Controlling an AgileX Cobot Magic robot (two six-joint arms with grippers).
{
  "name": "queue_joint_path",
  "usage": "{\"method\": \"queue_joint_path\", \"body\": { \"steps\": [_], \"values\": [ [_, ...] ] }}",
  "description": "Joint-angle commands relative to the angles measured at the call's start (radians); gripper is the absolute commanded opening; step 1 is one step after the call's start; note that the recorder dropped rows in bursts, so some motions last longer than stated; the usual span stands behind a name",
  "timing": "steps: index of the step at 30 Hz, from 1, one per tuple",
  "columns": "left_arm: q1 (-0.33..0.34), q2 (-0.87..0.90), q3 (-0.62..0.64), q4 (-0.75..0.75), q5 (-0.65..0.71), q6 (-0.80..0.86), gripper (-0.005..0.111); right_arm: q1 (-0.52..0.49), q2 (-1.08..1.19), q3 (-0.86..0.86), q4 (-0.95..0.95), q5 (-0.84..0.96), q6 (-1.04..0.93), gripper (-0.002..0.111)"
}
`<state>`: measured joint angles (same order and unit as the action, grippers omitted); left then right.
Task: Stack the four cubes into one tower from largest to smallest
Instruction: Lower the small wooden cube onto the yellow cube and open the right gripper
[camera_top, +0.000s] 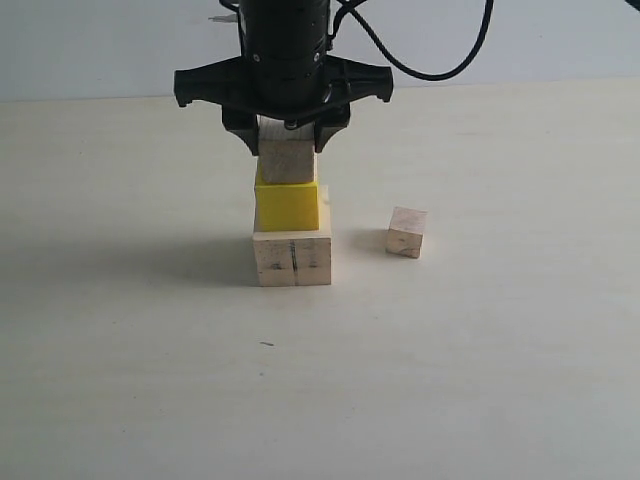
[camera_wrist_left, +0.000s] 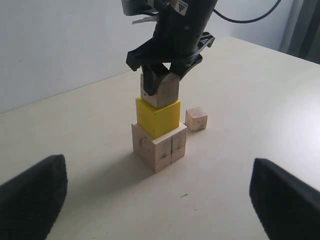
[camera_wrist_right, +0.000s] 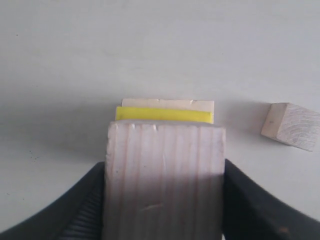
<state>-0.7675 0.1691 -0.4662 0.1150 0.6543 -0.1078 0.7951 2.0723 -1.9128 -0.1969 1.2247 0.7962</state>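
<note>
My right gripper should open now. The base of the medium wood cube (camera_top: 287, 162) is on the yellow cube's top (camera_top: 288, 186), so the wood cube would stay standing.
The large wood cube (camera_top: 292, 258) with a dark crack line stands on the table, and the yellow cube (camera_top: 287, 206) sits on top of it. My right gripper (camera_top: 287, 140) comes down from above, shut on the medium wood cube (camera_top: 287, 160), which rests on or just over the yellow cube. From the right wrist, the medium cube (camera_wrist_right: 165, 177) fills the space between the black fingers (camera_wrist_right: 85, 205), with yellow (camera_wrist_right: 164, 114) showing past it. The small wood cube (camera_top: 407, 231) lies alone to the right of the column. My left gripper (camera_wrist_left: 160, 200) hangs open, well back from the column (camera_wrist_left: 159, 145).
The pale table (camera_top: 480, 380) stretches flat around the column, with a white wall (camera_top: 100, 45) behind. A black cable (camera_top: 440, 60) loops off the right arm above the table.
</note>
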Motion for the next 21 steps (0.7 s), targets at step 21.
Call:
{"method": "queue_joint_path", "body": {
  "steps": [21],
  "values": [
    [0.001, -0.006, 0.003, 0.008, -0.008, -0.001, 0.094, -0.005, 0.009, 0.001, -0.016, -0.004, 0.006, 0.029]
  ]
}}
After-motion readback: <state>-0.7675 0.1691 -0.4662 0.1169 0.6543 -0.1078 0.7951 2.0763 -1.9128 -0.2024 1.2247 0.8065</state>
